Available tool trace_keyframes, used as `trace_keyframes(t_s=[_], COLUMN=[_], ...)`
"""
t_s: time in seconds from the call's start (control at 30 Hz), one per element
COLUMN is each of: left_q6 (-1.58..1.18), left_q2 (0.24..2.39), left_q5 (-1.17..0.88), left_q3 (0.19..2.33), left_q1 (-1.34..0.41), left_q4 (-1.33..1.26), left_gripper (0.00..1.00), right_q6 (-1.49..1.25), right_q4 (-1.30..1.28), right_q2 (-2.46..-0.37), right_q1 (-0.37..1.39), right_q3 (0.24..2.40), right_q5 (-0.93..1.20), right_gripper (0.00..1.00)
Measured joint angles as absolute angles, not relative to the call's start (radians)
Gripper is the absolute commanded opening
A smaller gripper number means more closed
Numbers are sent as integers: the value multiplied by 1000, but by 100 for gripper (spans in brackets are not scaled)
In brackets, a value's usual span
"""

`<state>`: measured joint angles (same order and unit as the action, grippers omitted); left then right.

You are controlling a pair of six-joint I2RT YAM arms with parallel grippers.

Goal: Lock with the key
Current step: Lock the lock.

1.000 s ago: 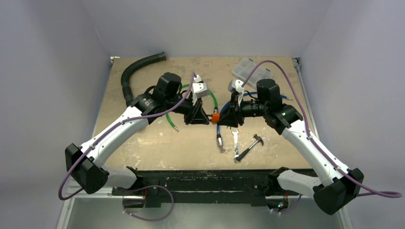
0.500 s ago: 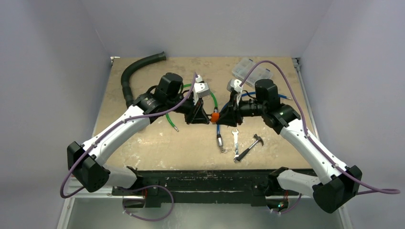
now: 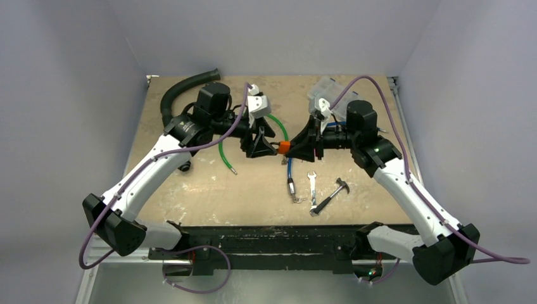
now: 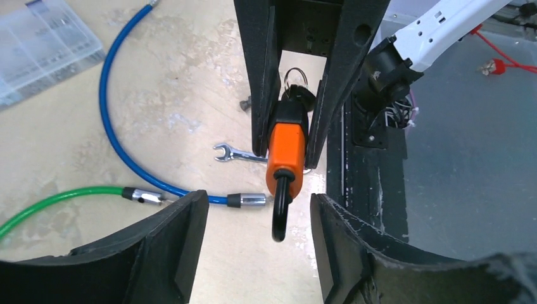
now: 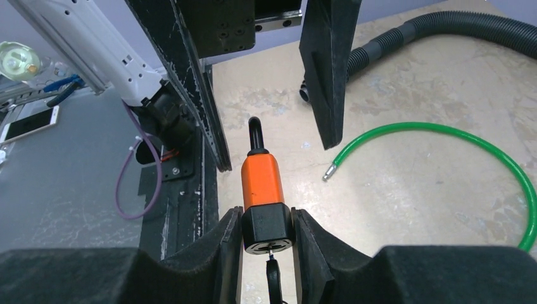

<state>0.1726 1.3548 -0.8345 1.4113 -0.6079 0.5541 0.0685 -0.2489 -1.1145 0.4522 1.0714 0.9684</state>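
My left gripper needs to close, because my fingers reach past the end of the padlock's black shackle toward the padlock's orange body on both sides. Closing now would hold the padlock.
An orange padlock point(image 3: 284, 148) with a black base hangs above the table between the two arms. My right gripper point(image 5: 268, 228) is shut on that black base point(image 5: 267, 227). The black-headed key point(image 5: 272, 273) sticks out of the keyhole toward the wrist. The lock's black shackle point(image 4: 279, 212) points at my left gripper point(image 4: 258, 218), which stands open, one finger on either side of the shackle tip and neither touching it. From above, the left gripper point(image 3: 261, 144) sits just left of the lock and the right gripper point(image 3: 299, 148) just right of it.
A blue cable point(image 3: 289, 168), a small wrench point(image 3: 311, 183) and a hammer point(image 3: 332, 195) lie on the table below the lock. A green cable point(image 3: 223, 155) and a black hose point(image 3: 183, 88) lie to the left. A clear plastic box point(image 3: 329, 92) sits at the back right.
My left gripper has opened and let go of the shackle, drawing back slightly to the left. Both arms shifted toward the far side. The right gripper kept its hold on the lock.
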Motion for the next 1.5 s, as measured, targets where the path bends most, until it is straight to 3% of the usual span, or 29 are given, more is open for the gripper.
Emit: trace_keyframes(t_s=[0.2, 0.43, 0.5, 0.57, 0.63, 0.67, 0.73, 0.77, 0.87, 0.93, 1.17, 1.37, 1.5], left_q6=[231, 252, 247, 236, 236, 236, 234, 229, 223, 218, 219, 220, 220], left_q2=[1337, 1337, 1337, 1337, 1337, 1337, 1338, 1338, 1343, 1346, 1359, 1359, 1359], left_q5=[-853, -874, -882, -883, -883, -883, -886, -886, -887, -881, -865, -871, -884], left_q3=[1412, 1412, 1412, 1412, 1412, 1412, 1412, 1412, 1412, 1412, 1409, 1409, 1409], left_q1=[-603, -605, -609, -609, -609, -609, -609, -609, -609, -609, -563, -543, -543], left_q4=[548, 550, 550, 550, 554, 557, 557, 558, 557, 557, 567, 579, 594], left_gripper=[54, 8, 0, 1, 11, 11, 0, 0, 0, 0, 0, 0, 0], right_q6=[81, 122, 126, 128, 126, 126, 125, 125, 114, 96, 146, 274, 320], right_q4=[-253, -287, -288, -289, -288, -289, -289, -289, -290, -292, -378, -555, -608], right_q2=[-1108, -1096, -1093, -1090, -1090, -1090, -1090, -1090, -1090, -1091, -1093, -1108, -1122], right_q1=[446, 446, 444, 444, 444, 444, 444, 444, 444, 444, 407, 340, 332], right_q3=[1071, 1071, 1071, 1071, 1071, 1071, 1071, 1071, 1071, 1071, 1111, 1162, 1163], right_q5=[989, 979, 970, 966, 967, 967, 966, 966, 963, 963, 965, 970, 978], right_gripper=[0, 0, 0, 0, 0, 0, 0, 9, 64, 73, 73, 56, 52])
